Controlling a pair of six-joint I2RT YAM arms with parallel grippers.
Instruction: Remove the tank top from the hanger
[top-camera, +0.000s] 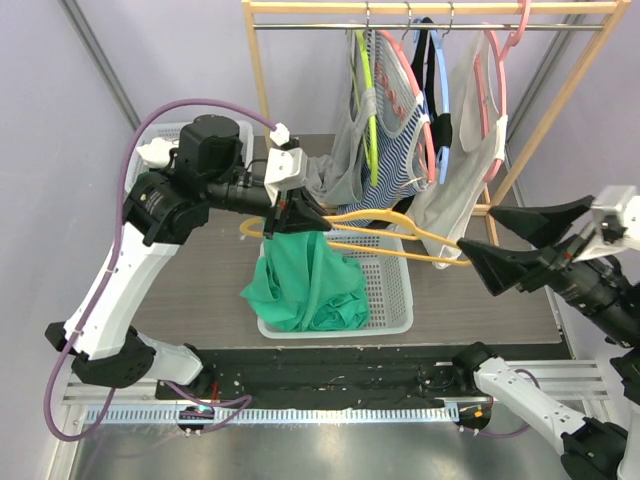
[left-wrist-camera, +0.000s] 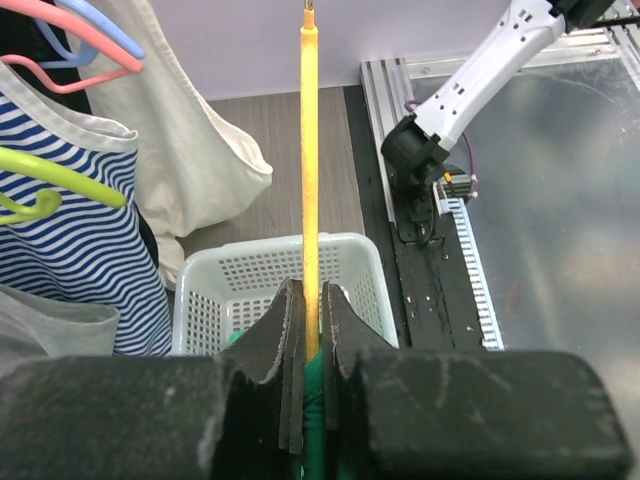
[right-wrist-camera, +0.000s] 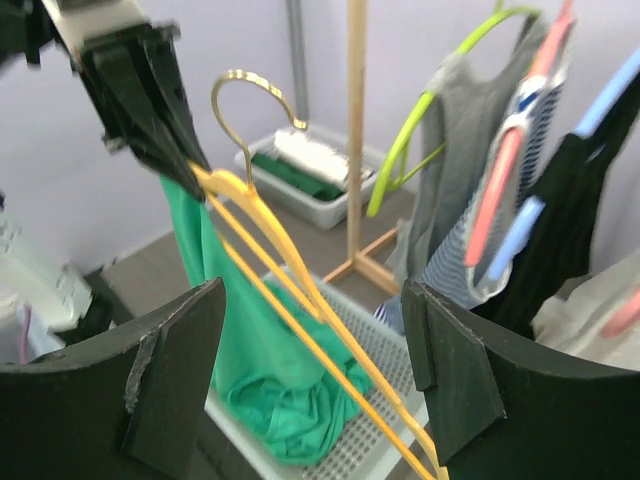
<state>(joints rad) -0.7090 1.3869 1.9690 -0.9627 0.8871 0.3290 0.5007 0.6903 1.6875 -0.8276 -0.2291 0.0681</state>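
Note:
The right gripper grabs the yellow hanger (top-camera: 400, 235) by its bare end (top-camera: 454, 255) next, leaving the cloth-covered end free to remove the tank top.
A green tank top (top-camera: 305, 280) hangs from the left end of a yellow hanger (top-camera: 400, 235) and sags into a white basket (top-camera: 395, 290). My left gripper (top-camera: 290, 215) is shut on the hanger (left-wrist-camera: 309, 180), with green cloth (left-wrist-camera: 318, 400) pinched between the jaws too. The hanger sticks out to the right, bare along its length. My right gripper (top-camera: 478, 232) is open, and the hanger's right end (right-wrist-camera: 300, 290) passes between its fingers (right-wrist-camera: 170, 370) without touching them. The green top (right-wrist-camera: 270, 390) shows below in that view.
A wooden rack (top-camera: 260, 80) stands behind with several tops on hangers: grey on lime (top-camera: 365, 100), blue-striped on red (top-camera: 405, 120), black on blue (top-camera: 440, 90), cream on pink (top-camera: 470, 140). A white bin (top-camera: 170, 140) sits at the back left.

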